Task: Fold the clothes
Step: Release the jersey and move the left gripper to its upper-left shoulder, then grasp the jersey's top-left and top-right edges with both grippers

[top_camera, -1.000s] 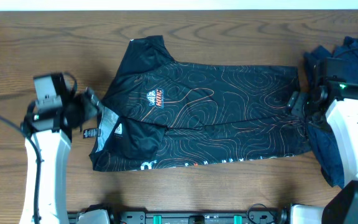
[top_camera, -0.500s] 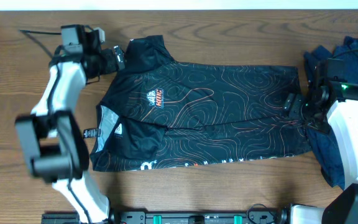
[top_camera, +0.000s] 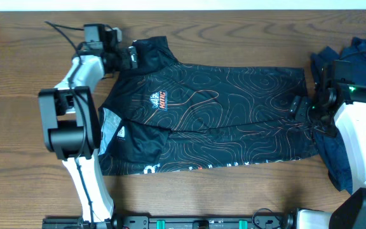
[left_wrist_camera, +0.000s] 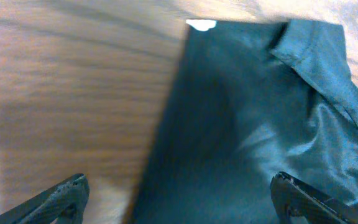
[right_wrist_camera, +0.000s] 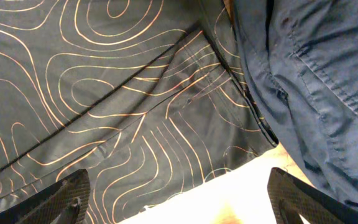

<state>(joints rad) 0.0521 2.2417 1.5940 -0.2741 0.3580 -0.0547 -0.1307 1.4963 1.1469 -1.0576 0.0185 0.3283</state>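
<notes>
My left gripper should next take hold of the black jersey's far sleeve by the sleeve's edge on the collar side, to fold the jersey's far half over its near half.
The black jersey (top_camera: 221,108) with orange contour lines lies spread flat across the middle of the table, collar to the left and hem to the right. My left gripper (top_camera: 131,56) is open over the far left sleeve. In the left wrist view the dark sleeve (left_wrist_camera: 241,124) and its edge lie between the open fingers (left_wrist_camera: 179,199). My right gripper (top_camera: 295,105) is open at the jersey's right hem. The right wrist view shows the hem (right_wrist_camera: 104,93) and bare table between the fingers (right_wrist_camera: 179,199). Dark navy garments (top_camera: 361,57) lie heaped at the far right and show in the right wrist view (right_wrist_camera: 316,74).
The wooden table (top_camera: 18,127) shows bare wood left of the jersey and along the front. A black cable (top_camera: 59,28) trails behind the left arm near the far edge. The navy pile lies right against the right arm (top_camera: 354,133).
My left arm has swung from the jersey's left side by the collar up to the far left sleeve. My right gripper has barely moved. The jersey lies the same.
</notes>
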